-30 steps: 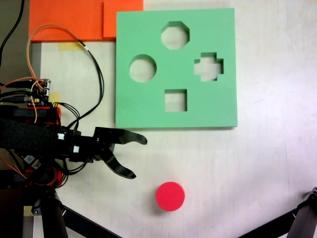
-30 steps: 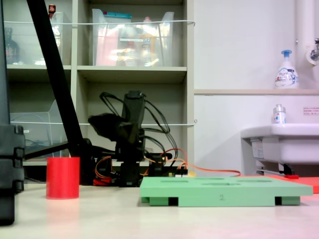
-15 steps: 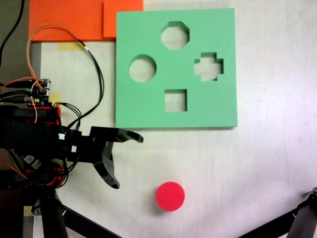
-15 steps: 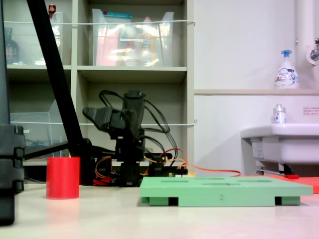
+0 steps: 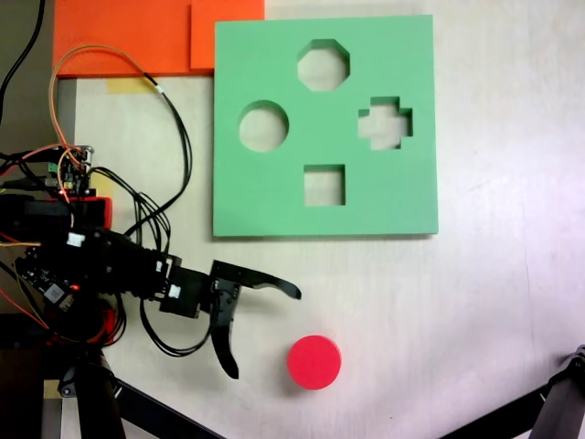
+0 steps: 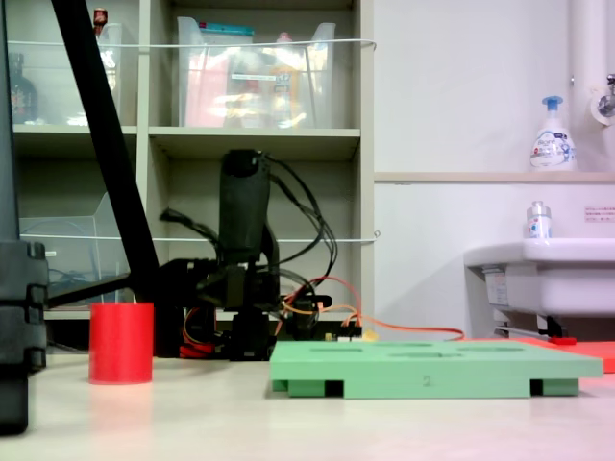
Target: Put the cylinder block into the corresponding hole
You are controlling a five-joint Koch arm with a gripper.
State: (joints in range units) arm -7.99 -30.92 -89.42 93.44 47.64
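Observation:
I will grab the red cylinder block by its curved side (image 5: 313, 360) with my gripper next. Then it can fit into the board's round hole (image 5: 264, 126).
The red cylinder block (image 5: 314, 362) stands upright on the pale table, below the green foam board (image 5: 256, 201); it also shows in the second exterior view's left (image 6: 121, 343). The round hole (image 5: 263, 126) lies in the board's left part, empty, with octagonal, cross and square cutouts around it. My gripper (image 5: 265, 333) is open wide just left of the cylinder, not touching it, one fingertip (image 5: 294, 293) above-left of the block and the other fingertip (image 5: 232, 371) to its left. The arm (image 6: 242, 206) is bent with its elbow high, well above the board's level (image 6: 432, 367).
Orange sheets (image 5: 137, 37) lie at the first exterior view's top left. Cables and a controller board (image 5: 73, 169) sit by the arm's base. Black stand legs (image 5: 137, 402) cross the bottom corners. A shelf (image 6: 259, 144) and a sink (image 6: 543, 274) stand behind.
The arm has moved, carrying the open gripper down and right in the first exterior view, close to the red cylinder. Cylinder and board have not moved.

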